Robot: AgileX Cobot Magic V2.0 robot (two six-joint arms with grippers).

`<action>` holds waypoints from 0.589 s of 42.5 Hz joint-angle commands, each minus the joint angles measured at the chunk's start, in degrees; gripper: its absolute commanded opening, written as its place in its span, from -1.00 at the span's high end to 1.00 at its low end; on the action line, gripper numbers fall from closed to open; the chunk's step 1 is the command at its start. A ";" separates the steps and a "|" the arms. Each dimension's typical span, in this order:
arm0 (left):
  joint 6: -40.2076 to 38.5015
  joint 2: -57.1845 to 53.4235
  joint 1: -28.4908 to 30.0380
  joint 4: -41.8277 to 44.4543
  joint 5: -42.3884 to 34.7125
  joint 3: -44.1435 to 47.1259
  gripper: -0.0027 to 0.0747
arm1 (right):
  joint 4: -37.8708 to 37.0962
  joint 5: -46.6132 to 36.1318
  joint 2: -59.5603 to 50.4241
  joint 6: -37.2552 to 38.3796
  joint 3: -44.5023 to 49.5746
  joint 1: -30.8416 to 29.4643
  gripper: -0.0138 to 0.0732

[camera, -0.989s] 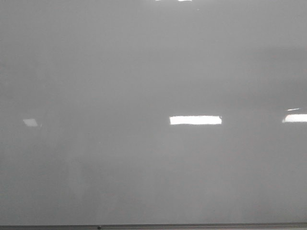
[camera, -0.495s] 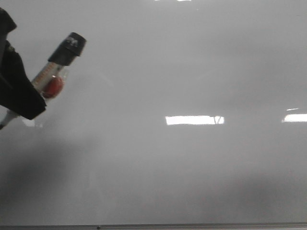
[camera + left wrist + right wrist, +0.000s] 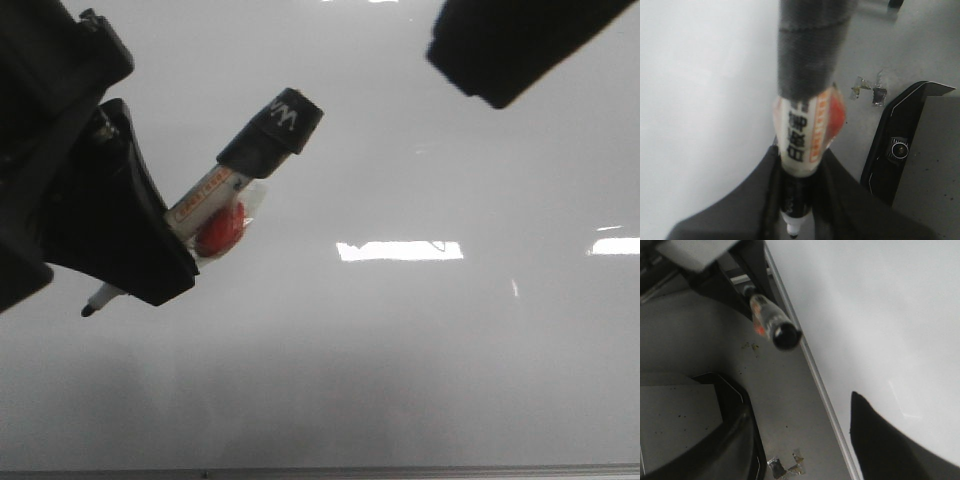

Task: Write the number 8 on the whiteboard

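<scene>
The left gripper's fingers hold the marker's body. The right gripper next grabs the marker by its black end with the cap (image 3: 270,133), which sticks out free.
The whiteboard (image 3: 400,360) fills the front view, glossy pale grey; no number 8 or other marker stroke shows on it. My left gripper (image 3: 165,265) is at the left in front of the board, shut on a whiteboard marker (image 3: 215,195). Its black capped end (image 3: 272,130) points up and to the right, its bare tip (image 3: 88,311) down and to the left. In the left wrist view the marker (image 3: 802,135) runs between the fingers (image 3: 850,205), with the board (image 3: 700,100) beside it. My right gripper (image 3: 510,40) is a dark shape at the top right; in its own view the right gripper (image 3: 800,455) is open and empty.
The board's thin grey frame edge (image 3: 400,470) runs along the bottom and also shows in the right wrist view (image 3: 815,370). Beside the board are grey floor with tape scraps (image 3: 785,465) and a black machine base (image 3: 892,150). Bright light reflections (image 3: 400,250) lie on the board.
My left gripper with the marker has come in from the left and moved right in front of the board. My right gripper has come into view at the top right.
</scene>
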 commanded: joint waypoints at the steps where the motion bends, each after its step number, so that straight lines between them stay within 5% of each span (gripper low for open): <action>1: 0.04 -1.71 -0.69 -0.45 -3.43 -1.95 0.99 | 2.14 -1.41 2.98 -1.51 -4.61 2.41 -0.40; 25: 0.04 -1.71 -0.69 -0.45 -5.43 -1.95 0.99 | 3.20 -2.26 16.09 -3.88 -11.92 6.95 -0.39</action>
